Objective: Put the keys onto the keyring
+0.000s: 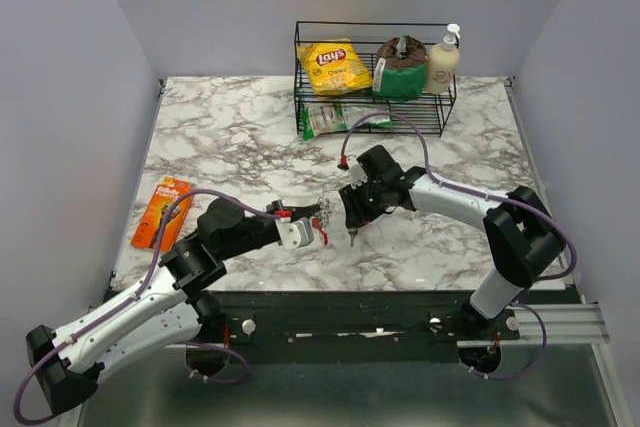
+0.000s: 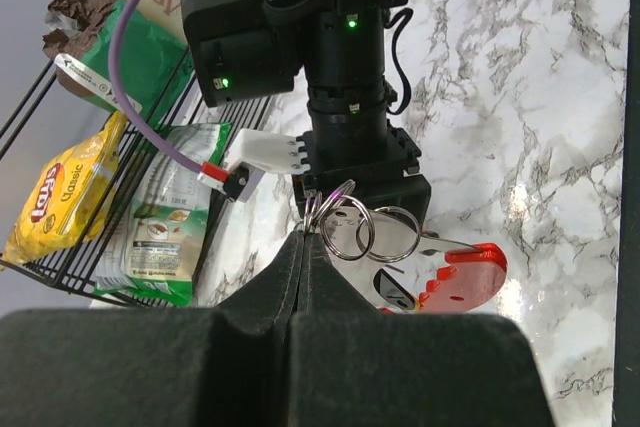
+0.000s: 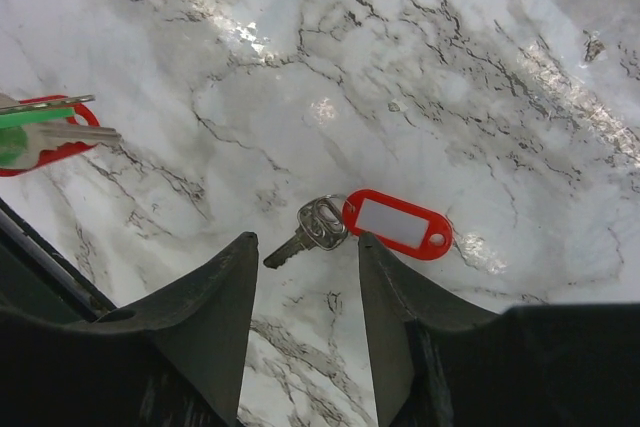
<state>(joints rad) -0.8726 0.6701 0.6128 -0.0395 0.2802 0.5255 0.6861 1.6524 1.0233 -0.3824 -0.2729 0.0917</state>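
I'll next grab the red label tag by its small-ring end with my right gripper, so its other end hangs free.
My left gripper is shut on the thin metal keyring of a bunch and holds it above the table. A second ring, a silvery flat piece and a red oval loop hang from it. The bunch's edge shows in the right wrist view with a green-tagged key. My right gripper is open and empty, pointing down just above a loose key with a red tag lying flat on the marble.
An orange razor pack lies at the left table edge. A black wire rack at the back holds a yellow chip bag, a green bag and a bottle. A green packet lies on its lower shelf.
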